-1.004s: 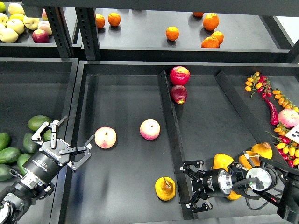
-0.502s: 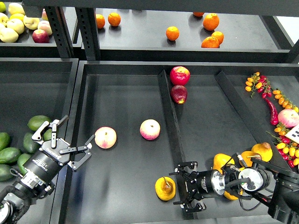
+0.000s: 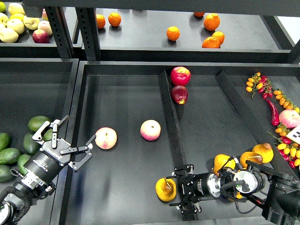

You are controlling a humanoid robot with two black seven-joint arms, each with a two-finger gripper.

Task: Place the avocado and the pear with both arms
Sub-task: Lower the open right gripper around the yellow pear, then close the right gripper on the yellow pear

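Observation:
I need to grab the golden yellow pear by its round body with my right gripper next, to put it with the other pears.
The pear [image 3: 165, 189], golden yellow with a short brown stem, lies at the front of the middle tray [image 3: 126, 201], beside the divider [image 3: 169, 122]. My right gripper [image 3: 177, 187] is open, reaching across the divider from the right, with its fingertips just right of the pear and close to it. Several dark green avocados [image 3: 37, 123] lie in the left bin. My left gripper [image 3: 76, 133] is open and empty over the rim between the left bin and the middle tray, just right of the avocados.
Two peaches [image 3: 106, 138] [image 3: 150, 130] lie in the middle tray. Two red apples [image 3: 180, 75] sit by the divider's far end. More yellow pears [image 3: 223, 162] lie around my right arm. Chillies and small tomatoes [image 3: 281, 140] are at right, oranges [image 3: 173, 33] on the upper shelf.
My right gripper has moved left across the divider, ending close beside the pear. The left arm has not moved.

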